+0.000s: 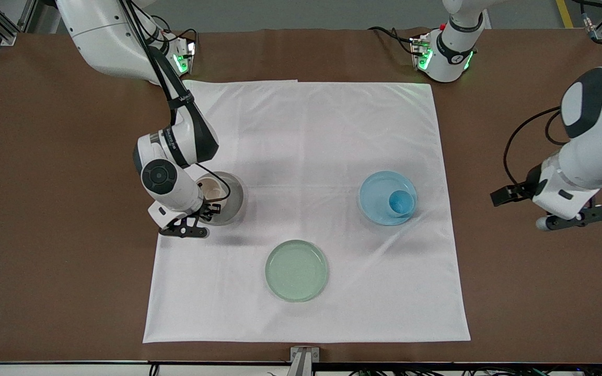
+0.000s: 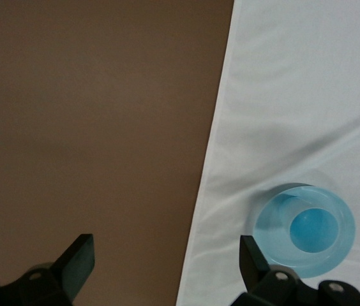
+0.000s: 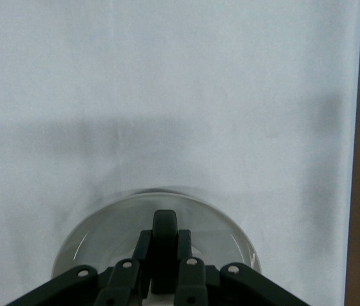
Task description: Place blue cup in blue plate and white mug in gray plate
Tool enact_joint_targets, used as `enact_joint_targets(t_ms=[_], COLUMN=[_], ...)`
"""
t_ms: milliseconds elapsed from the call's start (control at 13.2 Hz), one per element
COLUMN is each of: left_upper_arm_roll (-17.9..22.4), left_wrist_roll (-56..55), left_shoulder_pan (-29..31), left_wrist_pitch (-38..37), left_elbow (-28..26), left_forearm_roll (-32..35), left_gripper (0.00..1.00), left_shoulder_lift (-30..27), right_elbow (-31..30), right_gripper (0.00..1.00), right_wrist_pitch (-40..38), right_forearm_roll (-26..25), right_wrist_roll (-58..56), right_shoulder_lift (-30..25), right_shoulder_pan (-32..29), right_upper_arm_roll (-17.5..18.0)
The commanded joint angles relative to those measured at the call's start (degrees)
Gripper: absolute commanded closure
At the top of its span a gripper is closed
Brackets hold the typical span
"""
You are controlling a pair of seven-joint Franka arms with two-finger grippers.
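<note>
The white mug is low inside the gray plate in the front view and would stand, so my right gripper should open.
The white mug (image 1: 212, 189) stands in the gray plate (image 1: 234, 201) toward the right arm's end of the cloth. My right gripper (image 1: 210, 209) is shut on its black handle (image 3: 165, 229), low over the plate (image 3: 97, 239); the mug's body is mostly hidden under the wrist. The blue cup (image 1: 401, 202) stands upright in the blue plate (image 1: 377, 193), off centre. My left gripper (image 1: 578, 218) is open and empty over bare brown table at the left arm's end, waiting. Its wrist view (image 2: 165, 264) shows the cup (image 2: 314, 229) in the plate (image 2: 270, 223).
A pale green plate (image 1: 297, 270) lies on the white cloth (image 1: 306, 146), nearer the front camera than both other plates. The cloth covers the middle of the brown table (image 1: 45, 235); its edge runs through the left wrist view (image 2: 215, 159).
</note>
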Motion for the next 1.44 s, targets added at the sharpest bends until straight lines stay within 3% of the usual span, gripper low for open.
enact_joint_targets(t_ms=[0, 151, 227, 303, 378, 454, 832, 908, 1134, 1361], left_upper_arm_roll=[-0.3, -0.3, -0.3, -0.3, -0.4, -0.6, -1.0, 0.8, 13.1, 21.1], left_wrist_roll=[8.9, 12.5, 12.5, 12.5, 12.5, 12.5, 13.1, 13.0, 13.0, 12.6], left_shoulder_pan=[3.2, 4.6, 4.5, 4.4, 4.4, 4.3, 2.8, 0.0, -12.4, -19.1], left_wrist_pitch=[-1.4, -5.2, -8.1, -10.3, -11.2, -12.4, -16.5, -17.6, -19.0, -18.9], left_elbow=[3.3, 8.8, 10.9, 11.6, 11.7, 11.8, 12.6, 11.5, 7.6, 2.4], left_forearm_roll=[0.9, 0.9, 0.9, 0.7, 0.6, 0.6, -1.0, -1.1, -2.9, -7.4], left_gripper=[0.0, 0.0, 0.0, 0.0, 0.0, 0.0, 0.0, 0.0, 0.0, 0.0], left_shoulder_lift=[-1.0, -0.8, -0.6, -0.8, -0.9, -1.5, -7.8, -9.2, -13.9, -18.3], right_elbow=[0.1, 0.2, 0.4, 0.4, 0.3, 0.3, -0.1, -0.6, -4.9, -5.1], right_gripper=[0.93, 0.87, 0.58, 0.12, 0.0, 0.0, 0.0, 0.0, 0.0, 0.0], right_wrist_pitch=[0.7, 0.5, 0.1, 0.2, -0.2, -1.8, -26.3, -30.2, -34.0, -33.9], right_forearm_roll=[0.8, 0.9, 0.8, 0.8, 0.8, 0.8, 0.4, 0.4, 0.4, 0.0], right_wrist_roll=[0.0, 0.0, 0.0, 0.0, 0.0, -0.6, -3.0, -7.3, -20.2, -26.9], right_shoulder_lift=[0.9, 0.9, 0.9, 0.5, -0.7, -3.3, -21.1, -24.4, -32.8, -34.8], right_shoulder_pan=[0.2, 0.2, 0.0, -0.4, -0.5, -0.7, -6.4, -8.7, -18.9, -24.4], right_upper_arm_roll=[0.3, 0.3, 0.3, 0.3, 0.0, -0.2, -0.2, -0.2, -0.2, -0.3])
